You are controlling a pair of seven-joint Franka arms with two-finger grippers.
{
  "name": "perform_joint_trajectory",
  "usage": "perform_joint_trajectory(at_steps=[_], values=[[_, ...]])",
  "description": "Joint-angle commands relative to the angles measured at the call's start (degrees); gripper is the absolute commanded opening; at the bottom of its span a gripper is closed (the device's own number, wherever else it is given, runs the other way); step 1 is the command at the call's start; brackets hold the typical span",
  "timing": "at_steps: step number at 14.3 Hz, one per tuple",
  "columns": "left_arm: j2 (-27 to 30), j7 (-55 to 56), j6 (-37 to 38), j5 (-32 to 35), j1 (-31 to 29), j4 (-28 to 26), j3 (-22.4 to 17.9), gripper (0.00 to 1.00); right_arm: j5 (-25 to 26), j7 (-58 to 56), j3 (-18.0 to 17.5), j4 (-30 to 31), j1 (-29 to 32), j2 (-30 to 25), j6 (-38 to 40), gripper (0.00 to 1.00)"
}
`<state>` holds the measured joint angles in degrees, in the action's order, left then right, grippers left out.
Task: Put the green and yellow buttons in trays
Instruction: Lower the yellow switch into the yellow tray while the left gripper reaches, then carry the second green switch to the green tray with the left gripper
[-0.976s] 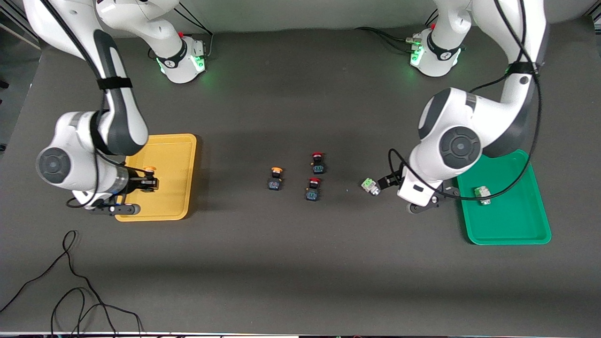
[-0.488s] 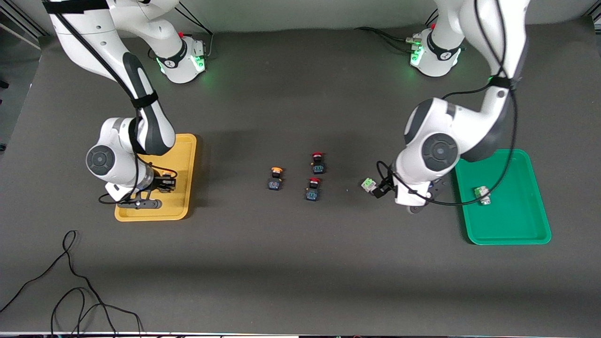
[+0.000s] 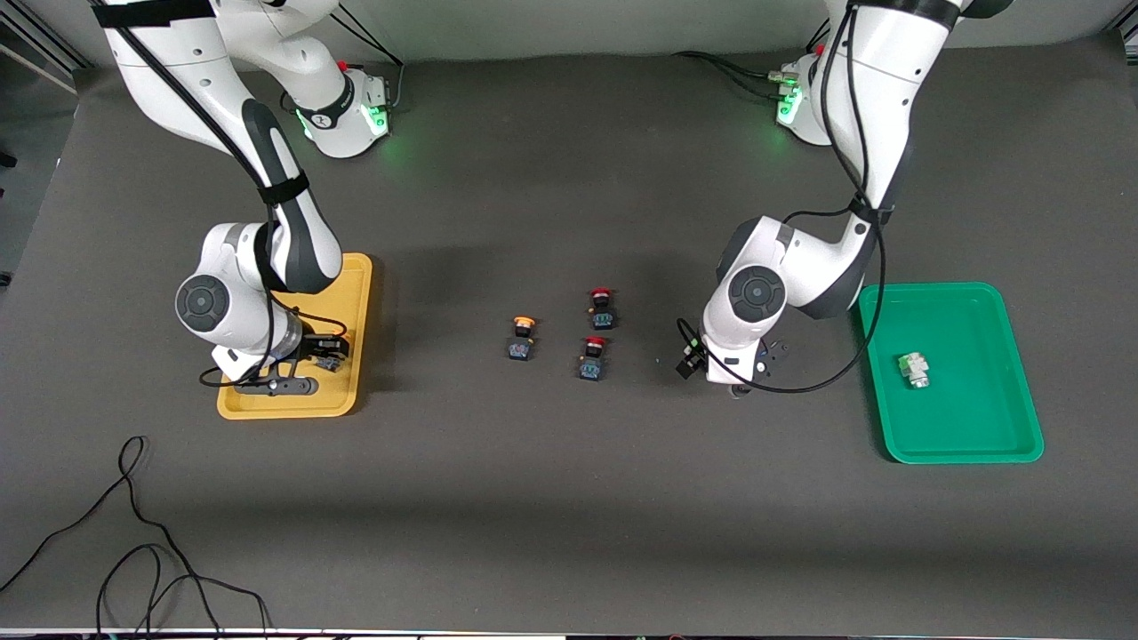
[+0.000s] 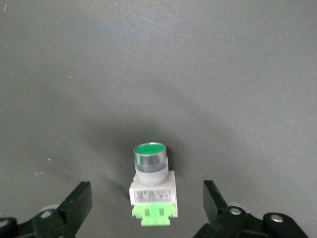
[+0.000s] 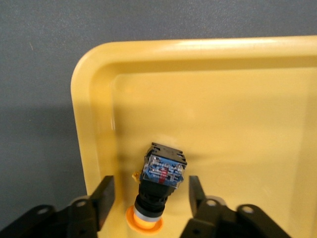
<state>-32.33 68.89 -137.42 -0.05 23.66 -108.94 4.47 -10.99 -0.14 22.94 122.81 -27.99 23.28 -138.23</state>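
My left gripper is ready to close on the button now: its fingertips are beside the white body (image 4: 153,192) below the green cap (image 4: 150,149) in the left wrist view.
My right gripper (image 3: 325,349) is low over the yellow tray (image 3: 333,289), near its rim. It is open in the right wrist view (image 5: 148,199). A yellow-capped button (image 5: 162,179) with a black-blue body lies on the tray floor (image 5: 237,129) between the fingers, with a gap on each side. My left gripper (image 4: 146,208) is open and low over the table, with a green-capped white button (image 4: 151,184) between its fingers (image 4: 75,207), untouched. In the front view the left hand (image 3: 692,363) hides that button. A second yellow button (image 3: 522,339) stands on the table. A second green button (image 3: 913,370) lies in the green tray (image 3: 973,418).
Two red-capped black buttons (image 3: 603,309) (image 3: 593,357) stand mid-table between the loose yellow button and my left gripper. A black cable (image 3: 133,533) loops on the table near the front camera at the right arm's end.
My left arm has swung from the green tray's edge toward mid-table and now covers the loose green button. My right gripper has shifted along the yellow tray with the yellow button, which now lies between open fingers.
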Motion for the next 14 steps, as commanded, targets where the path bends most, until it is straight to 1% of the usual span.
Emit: perform_joint_trajectory(at_steps=[1, 2, 4, 5, 7, 8, 9, 10, 11, 12, 13, 14], values=[[-0.09, 1.94, -0.22, 1.45, 1.04, 0.48, -0.69, 0.92, -1.67, -1.53, 0.53, -0.89, -0.31, -2.88, 3.30, 0.99], [-0.27, 1.95, -0.22, 1.63, 1.04, 0.49, -0.77, 0.84, -1.76, -1.01, 0.53, -1.86, -0.39, -4.28, 6.02, 0.99], [-0.62, 2.03, -0.22, 1.72, 1.13, 0.58, -0.77, 0.72, -1.76, 2.23, 0.35, -5.36, -0.66, -6.75, 12.51, 0.99], [-0.80, 2.12, -0.22, 1.63, 1.13, 0.58, -0.77, 0.71, -1.76, 5.38, 0.35, -8.43, -1.79, -7.11, 16.64, 0.99], [-1.06, 2.73, -0.22, 1.81, 1.13, 0.66, -0.77, 0.57, -1.76, 9.43, 0.35, -15.02, -3.90, -6.68, 23.41, 1.00], [-1.15, 2.74, -0.22, 2.07, 1.13, 0.75, -0.77, 0.45, -2.02, 12.33, 0.35, -17.49, -4.87, -6.24, 25.19, 1.00], [-1.15, 2.82, -0.22, 2.07, 1.13, 0.75, -0.77, 0.31, -3.93, 15.58, 0.35, -19.25, -6.97, -5.88, 25.64, 1.00], [-1.06, 2.74, -0.22, 2.16, 1.13, 0.84, -0.69, 0.21, -6.30, 18.22, 0.35, -20.49, -8.73, -5.27, 25.64, 1.00], [-0.89, 2.74, 0.30, 2.16, 1.13, 1.27, -0.69, 0.14, -7.98, 20.33, 0.35, -22.15, -10.05, -4.22, 25.56, 1.00], [-0.63, 2.21, 1.18, 2.25, 1.04, 2.32, -0.77, 0.13, -8.69, 21.75, 0.35, -23.74, -11.28, -2.73, 25.55, 1.00], [0.25, 1.86, 2.58, 2.68, 0.60, 3.73, -0.86, 0.11, -8.70, 23.85, 0.35, -25.23, -13.21, -1.15, 25.47, 1.00], [2.17, 0.03, 6.77, 3.12, 0.17, 5.74, -1.04, 0.09, -8.70, 25.61, 0.35, -26.47, -14.79, 0.52, 25.12, 1.00]])
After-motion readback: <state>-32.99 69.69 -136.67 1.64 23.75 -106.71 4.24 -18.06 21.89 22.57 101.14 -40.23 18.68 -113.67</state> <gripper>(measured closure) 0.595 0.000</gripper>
